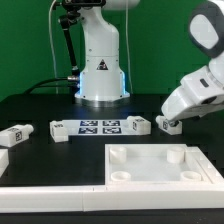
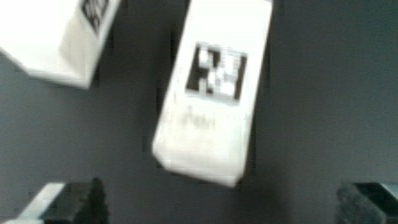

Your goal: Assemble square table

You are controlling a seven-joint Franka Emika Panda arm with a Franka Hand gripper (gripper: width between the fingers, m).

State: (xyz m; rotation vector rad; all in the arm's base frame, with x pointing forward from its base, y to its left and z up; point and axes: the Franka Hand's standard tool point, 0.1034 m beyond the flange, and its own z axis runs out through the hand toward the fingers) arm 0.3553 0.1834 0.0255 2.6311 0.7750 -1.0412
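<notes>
My gripper grabs the leg post's tagged section (image 1: pixel 171 125) (image 2: pixel 217 73) next, to fit it into the recessed corner.
The square table panel (image 1: pixel 160 166) lies flat at the front on the exterior view's right, white with a raised rim and recessed corners. My gripper (image 1: pixel 166 122) hangs low behind it, open, with nothing between its fingers. In the wrist view a white leg post (image 2: pixel 214 95) with a black-and-white tag lies on the dark table just ahead of my gripper (image 2: pixel 222 206). It is apart from the dark fingertips (image 2: pixel 71 205). A second leg post (image 2: pixel 71 40) lies beside it. More leg posts (image 1: pixel 137 123) (image 1: pixel 58 131) (image 1: pixel 15 133) lie in a row across the table.
The marker board (image 1: pixel 100 126) lies flat in front of the robot base (image 1: pixel 100 70). Long white border bars (image 1: pixel 50 198) run along the front and on the exterior view's right. The table surface is black.
</notes>
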